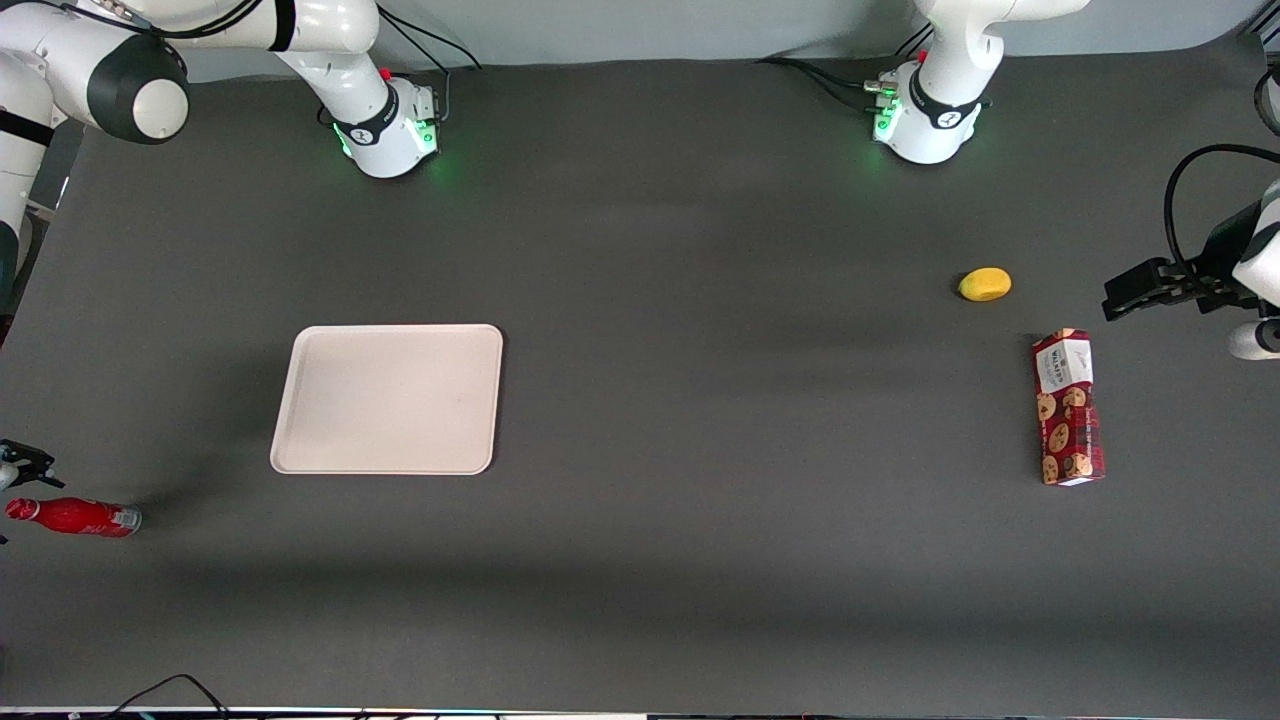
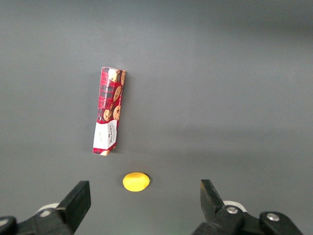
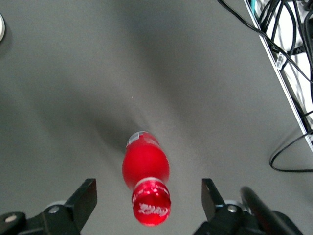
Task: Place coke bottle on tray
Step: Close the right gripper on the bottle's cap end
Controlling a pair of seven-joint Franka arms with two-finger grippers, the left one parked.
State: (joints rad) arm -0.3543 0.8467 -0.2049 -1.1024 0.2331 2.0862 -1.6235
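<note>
To place the coke bottle on the tray (image 1: 388,398), my right gripper next needs to take hold of the bottle by its red end with the cap (image 1: 22,509).
The coke bottle (image 1: 75,517) is small and red with a silvery base. It stands upright on the dark table at the working arm's end, nearer the front camera than the tray (image 1: 388,398). The cream tray lies flat with nothing on it. My right gripper (image 1: 20,468) hangs at the table's end, just above the bottle's cap end. In the right wrist view the gripper (image 3: 149,196) is open. Its two black fingers (image 3: 87,195) stand wide on either side of the red cap of the bottle (image 3: 146,166), not touching it.
A long red cookie-printed box (image 1: 1068,407) and a small yellow fruit (image 1: 985,284) lie toward the parked arm's end; both also show in the left wrist view, the box (image 2: 108,110) and the fruit (image 2: 135,181). Cables (image 3: 288,73) hang past the table edge near the bottle.
</note>
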